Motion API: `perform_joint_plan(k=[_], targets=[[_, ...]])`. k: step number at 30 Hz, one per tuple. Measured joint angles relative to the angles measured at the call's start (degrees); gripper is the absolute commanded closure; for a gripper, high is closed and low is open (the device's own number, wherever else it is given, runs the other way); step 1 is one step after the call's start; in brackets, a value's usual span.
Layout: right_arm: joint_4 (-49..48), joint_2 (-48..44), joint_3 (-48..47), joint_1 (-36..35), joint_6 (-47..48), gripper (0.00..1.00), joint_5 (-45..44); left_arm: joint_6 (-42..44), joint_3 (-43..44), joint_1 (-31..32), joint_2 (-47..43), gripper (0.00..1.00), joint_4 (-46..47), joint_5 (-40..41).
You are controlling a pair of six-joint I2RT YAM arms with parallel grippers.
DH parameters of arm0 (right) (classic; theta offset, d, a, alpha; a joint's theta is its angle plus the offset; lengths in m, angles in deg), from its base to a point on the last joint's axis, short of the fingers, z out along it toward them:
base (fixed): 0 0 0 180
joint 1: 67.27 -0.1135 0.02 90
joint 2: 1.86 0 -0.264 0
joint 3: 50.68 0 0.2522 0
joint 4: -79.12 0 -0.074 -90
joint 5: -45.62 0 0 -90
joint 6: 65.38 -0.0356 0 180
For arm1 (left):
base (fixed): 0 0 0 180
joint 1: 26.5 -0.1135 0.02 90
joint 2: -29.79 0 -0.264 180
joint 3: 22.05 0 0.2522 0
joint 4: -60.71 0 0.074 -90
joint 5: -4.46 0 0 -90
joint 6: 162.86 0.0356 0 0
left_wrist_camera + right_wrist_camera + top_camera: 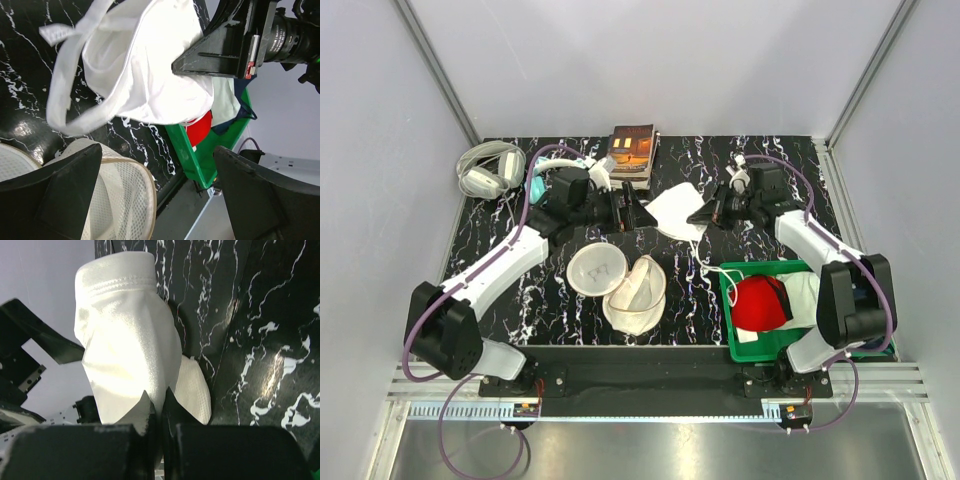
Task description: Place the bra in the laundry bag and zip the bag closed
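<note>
The bra has to go in the laundry bag, so my left gripper will next pinch the bra's edge opposite my right gripper. That leaves the loose strap (65, 100) free to gather.
The white bra (675, 210) hangs above the dark marbled table, between my two grippers. My right gripper (705, 213) is shut on its right edge; in the right wrist view the fingertips (157, 397) pinch the fabric of a cup (125, 330). My left gripper (638, 212) is open and empty just left of the bra; in its wrist view (159, 150) the bra (150, 75) and a loose strap (65, 100) hang beyond the fingers. The cream mesh laundry bag (620, 285) lies unzipped in front of the grippers, its two halves spread apart. It also shows in the left wrist view (115, 195).
A green bin (730, 300) holding a red cloth (760, 303) and other cloths stands at the front right. White-grey headphones (488, 170) lie at the back left. A book (633, 150) lies at the back centre.
</note>
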Motion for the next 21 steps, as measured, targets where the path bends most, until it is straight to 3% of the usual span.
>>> perform_joint_plan(k=[21], targets=[[2.93, -6.16, 1.86, 0.0, 3.39, 1.0, 10.49, 1.46, -3.5, 0.83, 0.66, 0.01, 1.4, -8.39]])
